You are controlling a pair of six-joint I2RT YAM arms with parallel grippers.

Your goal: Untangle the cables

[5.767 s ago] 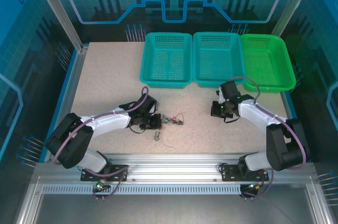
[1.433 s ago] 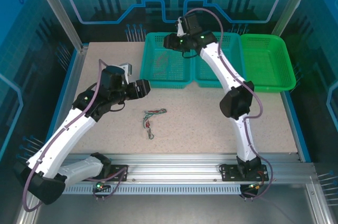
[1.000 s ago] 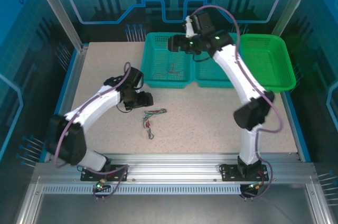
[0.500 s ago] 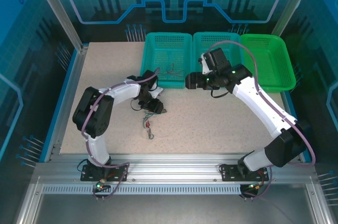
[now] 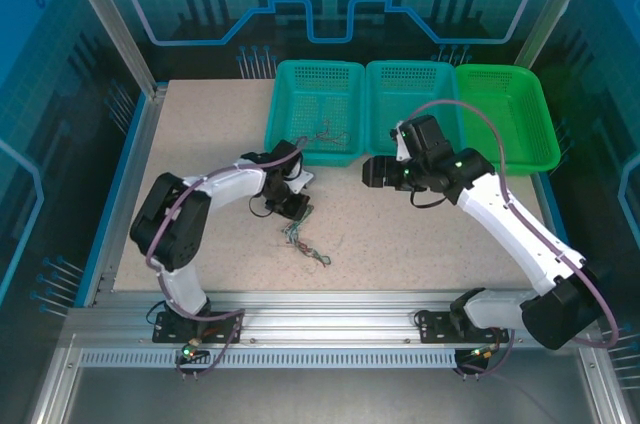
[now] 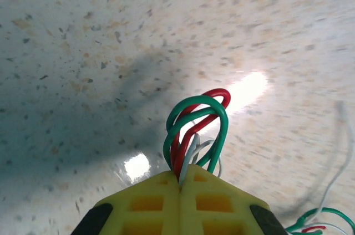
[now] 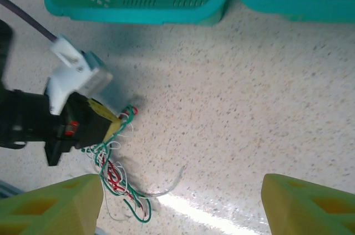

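Next, my right gripper grabs the cables at the bundle's body (image 5: 302,244) (image 7: 113,176) and leaves the looped end free, so that my left gripper gets to untangle wires.
A small tangle of the cables (image 5: 303,240), thin red, whitish and dark green wires, lies on the speckled table in front of the left teal basket. My left gripper (image 5: 296,210) is shut on its upper end. In the left wrist view, loops of the cables (image 6: 197,127) stick out from the closed yellow fingertips of the left gripper (image 6: 180,175). My right gripper (image 5: 368,172) hovers open to the right of the tangle. The right wrist view has the right gripper (image 7: 180,206) spread wide above the cables (image 7: 113,177), nothing between its fingers. One separate thin wire (image 5: 325,132) lies inside the left teal basket.
Three baskets stand in a row at the table's back: left teal basket (image 5: 312,156), middle teal basket (image 5: 415,66), green basket (image 5: 540,159). The left teal basket's front wall (image 7: 138,13) is just beyond the tangle. Open tabletop stretches toward the front right (image 5: 430,244).
The right arm dropped a wire in the left teal basket and swung back over the table. The left gripper closed on the tangle, whose free end now trails further right.
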